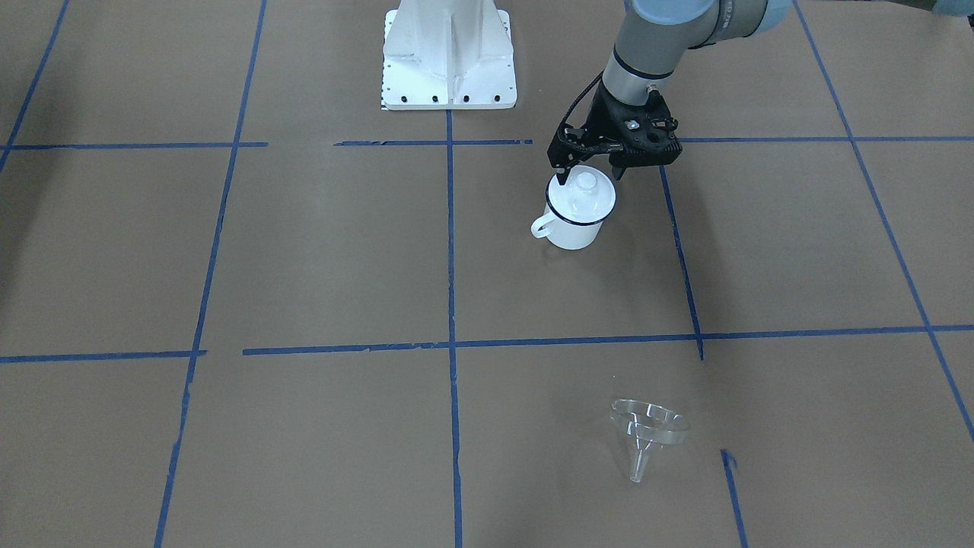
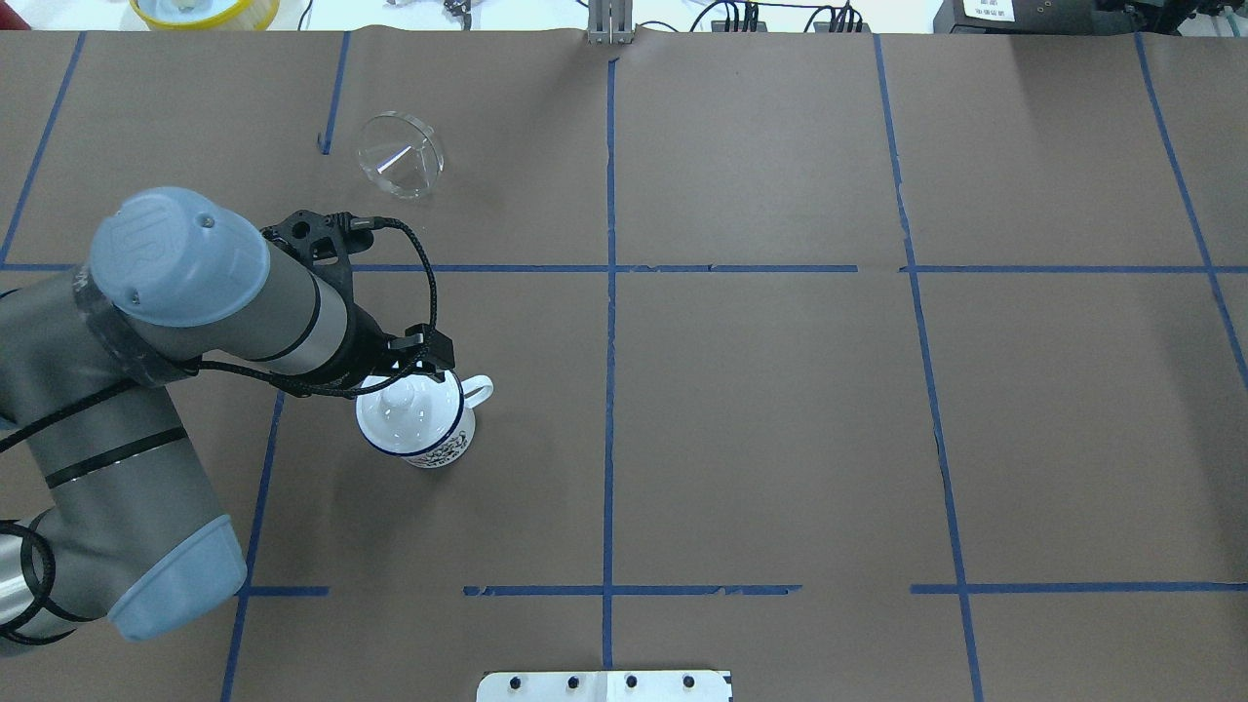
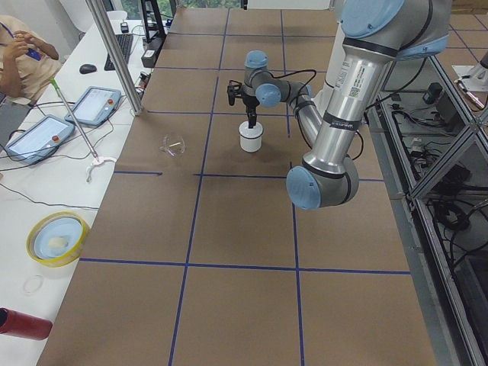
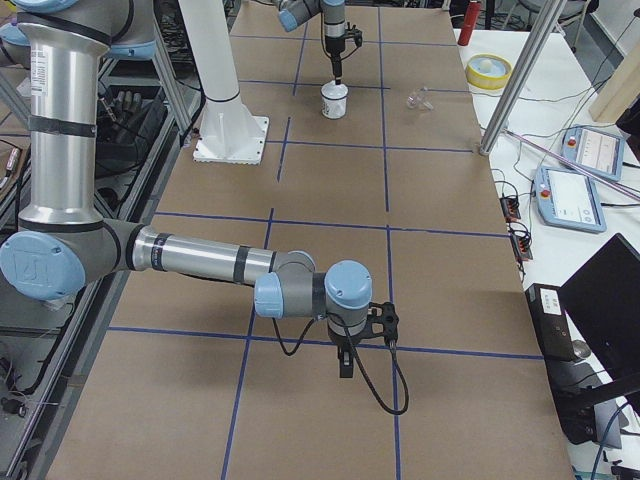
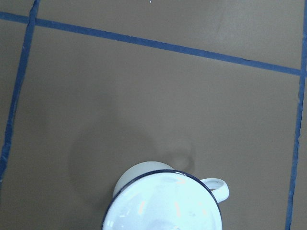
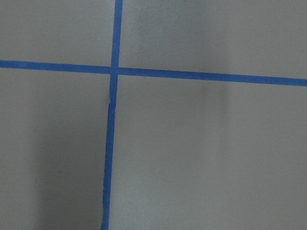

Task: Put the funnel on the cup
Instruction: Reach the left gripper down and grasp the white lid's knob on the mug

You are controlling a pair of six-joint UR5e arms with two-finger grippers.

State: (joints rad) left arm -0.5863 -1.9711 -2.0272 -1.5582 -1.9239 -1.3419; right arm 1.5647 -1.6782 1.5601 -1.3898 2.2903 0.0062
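The lid's dome slopes smoothly out to the cup's rim, so my left gripper should grab the lid by its raised knob next.
The cup (image 1: 572,228) is a white enamel mug with a dark blue rim, and its handle (image 1: 543,225) points toward the table's middle. A white domed lid (image 1: 590,199) with a knob sits on it. My left gripper (image 1: 592,176) hangs just above the lid, open, one finger on each side of the knob. The left wrist view shows the covered cup (image 5: 163,203) at its bottom edge. The clear funnel (image 1: 647,430) lies on its side far from the robot, also seen in the overhead view (image 2: 400,156). My right gripper (image 4: 345,365) shows only in the right side view; I cannot tell its state.
Brown paper with blue tape lines (image 2: 611,322) covers the table. The white robot base plate (image 1: 449,57) stands at the robot's side. A yellow dish (image 3: 55,238) and a red cylinder (image 3: 21,323) lie on the side bench beyond the funnel's edge.
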